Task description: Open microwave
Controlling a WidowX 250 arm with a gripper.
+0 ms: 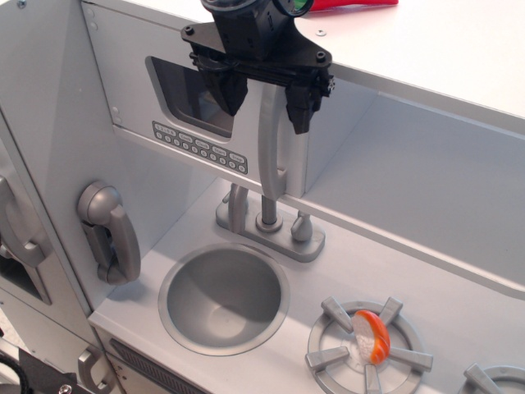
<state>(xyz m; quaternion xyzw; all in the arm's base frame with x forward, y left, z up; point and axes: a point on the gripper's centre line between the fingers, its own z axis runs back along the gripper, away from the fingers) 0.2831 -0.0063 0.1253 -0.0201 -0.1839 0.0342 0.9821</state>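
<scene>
Next, my gripper takes hold of the door's long grey handle by its top (270, 103) to open the microwave.
The microwave (139, 98) is a light grey box at the upper left with a dark rounded window (184, 97), a row of small buttons (199, 147) and a long vertical grey handle (271, 144) on the door's right edge. The door looks closed. My black gripper (264, 105) hangs from above with its two fingers (230, 93) spread on either side of the top of the handle. It is open, and the fingers do not visibly clamp the handle.
A grey toy phone handset (109, 231) hangs on the left wall. Below the microwave are a faucet (267, 222), a round sink (223, 297) and a burner (367, 341) bearing an orange and white item (370, 336). A red object (353, 3) lies on top.
</scene>
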